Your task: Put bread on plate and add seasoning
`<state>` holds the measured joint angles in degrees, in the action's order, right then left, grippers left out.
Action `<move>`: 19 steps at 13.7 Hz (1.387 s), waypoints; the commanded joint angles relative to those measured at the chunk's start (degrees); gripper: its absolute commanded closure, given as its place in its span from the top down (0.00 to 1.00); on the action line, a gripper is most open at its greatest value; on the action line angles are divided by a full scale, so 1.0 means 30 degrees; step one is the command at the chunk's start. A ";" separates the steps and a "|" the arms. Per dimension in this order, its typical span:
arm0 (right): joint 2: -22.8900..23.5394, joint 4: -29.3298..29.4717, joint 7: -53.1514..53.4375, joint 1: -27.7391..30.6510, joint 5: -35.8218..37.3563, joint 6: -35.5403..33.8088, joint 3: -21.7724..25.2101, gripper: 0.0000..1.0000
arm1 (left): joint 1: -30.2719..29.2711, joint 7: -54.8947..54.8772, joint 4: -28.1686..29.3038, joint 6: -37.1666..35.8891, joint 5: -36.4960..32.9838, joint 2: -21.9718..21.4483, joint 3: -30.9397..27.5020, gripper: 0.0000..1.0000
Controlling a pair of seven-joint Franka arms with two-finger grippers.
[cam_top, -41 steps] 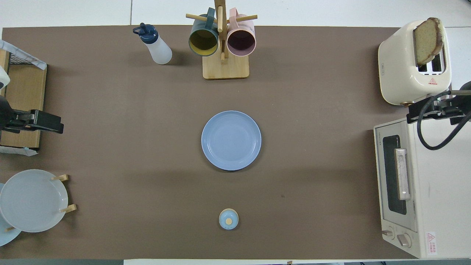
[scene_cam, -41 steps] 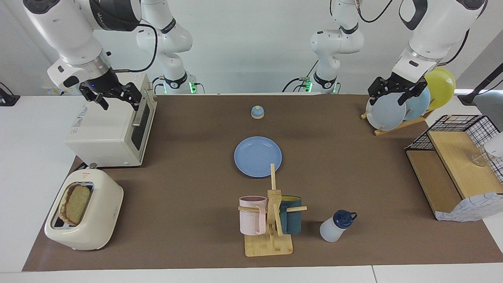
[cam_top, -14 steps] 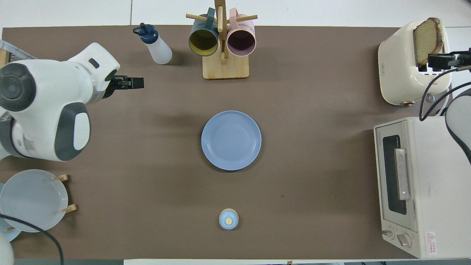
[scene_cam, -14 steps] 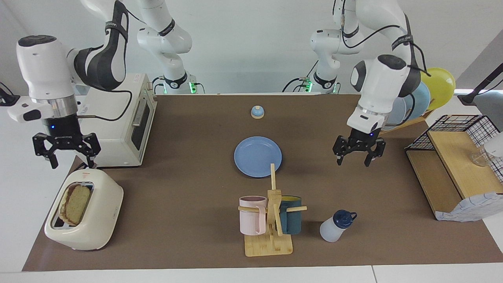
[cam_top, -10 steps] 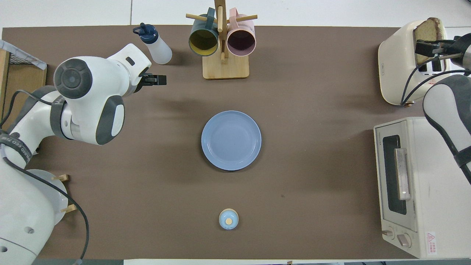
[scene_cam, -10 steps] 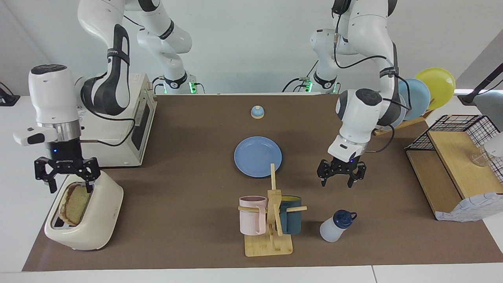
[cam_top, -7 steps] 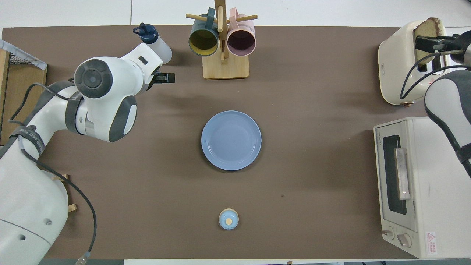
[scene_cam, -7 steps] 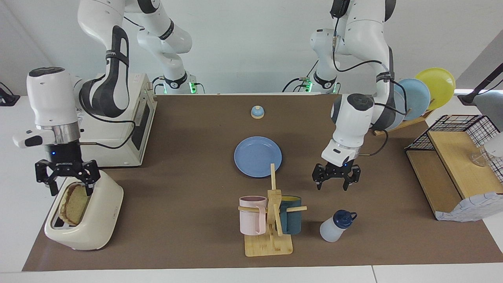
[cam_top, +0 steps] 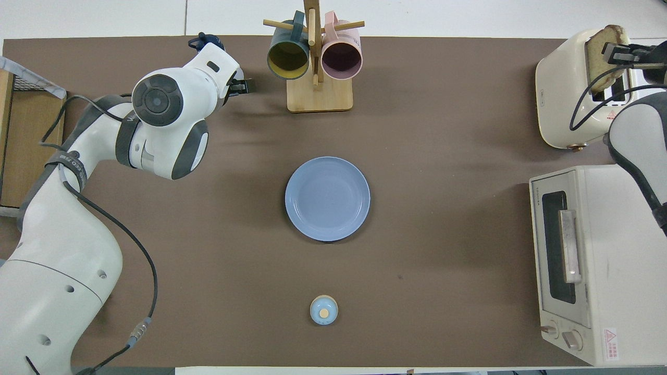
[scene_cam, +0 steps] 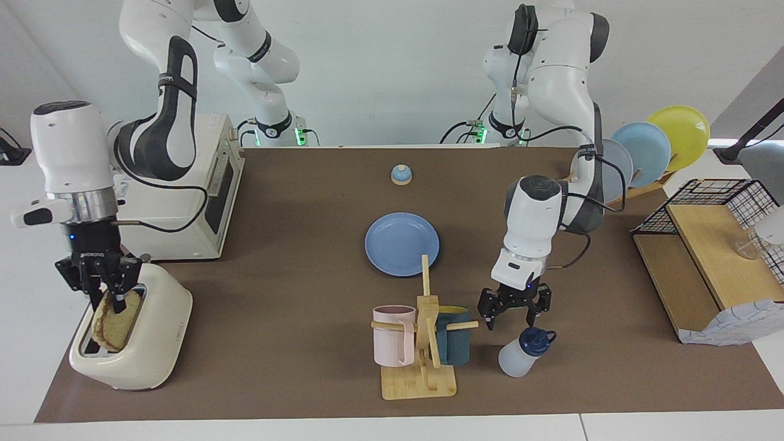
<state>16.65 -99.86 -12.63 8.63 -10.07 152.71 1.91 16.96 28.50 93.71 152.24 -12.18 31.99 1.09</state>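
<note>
The seasoning bottle is needed to season the bread on the blue plate (cam_top: 328,199). My left gripper should next grab the bottle by its end with the cap.
The bread (scene_cam: 113,321) stands upright in a slot of the cream toaster (scene_cam: 156,331); it also shows in the overhead view (cam_top: 599,44). My right gripper (scene_cam: 109,293) is down on the slice's top edge, fingers closed in on it. The blue plate (scene_cam: 402,244) lies bare at the table's middle, as the overhead view (cam_top: 327,199) also shows. The seasoning bottle (scene_cam: 517,358) stands beside the mug rack. My left gripper (scene_cam: 509,318) hangs open just above its navy cap, not touching it. In the overhead view the left arm covers most of the bottle.
A wooden mug rack (scene_cam: 422,343) with a pink and a teal mug stands beside the bottle. A toaster oven (scene_cam: 165,208) sits nearer the robots than the toaster. A small bell (scene_cam: 401,175), a plate rack (scene_cam: 643,153) and a wire shelf (scene_cam: 710,269) are also there.
My right gripper came down over the toaster and its fingers closed in on the bread's top. My left gripper moved from the table's left edge to just above the bottle, still open.
</note>
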 commanded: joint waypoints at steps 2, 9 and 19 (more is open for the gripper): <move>-0.0040 0.0411 -0.0851 0.0286 -0.0073 -0.1645 -0.0167 0.00 | 0.0176 0.0607 -0.0415 0.1136 -0.0541 0.0585 -0.0569 1.00; -0.0012 0.7083 -0.3263 -0.0585 0.4255 -1.1457 -0.0458 0.00 | 0.0587 0.0578 -0.0503 0.1666 -0.1332 0.0907 -0.1009 1.00; -0.1416 0.8416 0.0811 -0.6214 0.4005 -1.8699 -0.1220 0.00 | 0.0645 0.0549 -0.1440 0.2076 -0.1361 0.1699 -0.1273 1.00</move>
<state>14.81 -72.15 -10.50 -8.87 3.25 98.76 -0.55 17.90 28.82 91.39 157.70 -14.82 35.54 -1.47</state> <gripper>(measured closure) 0.930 0.000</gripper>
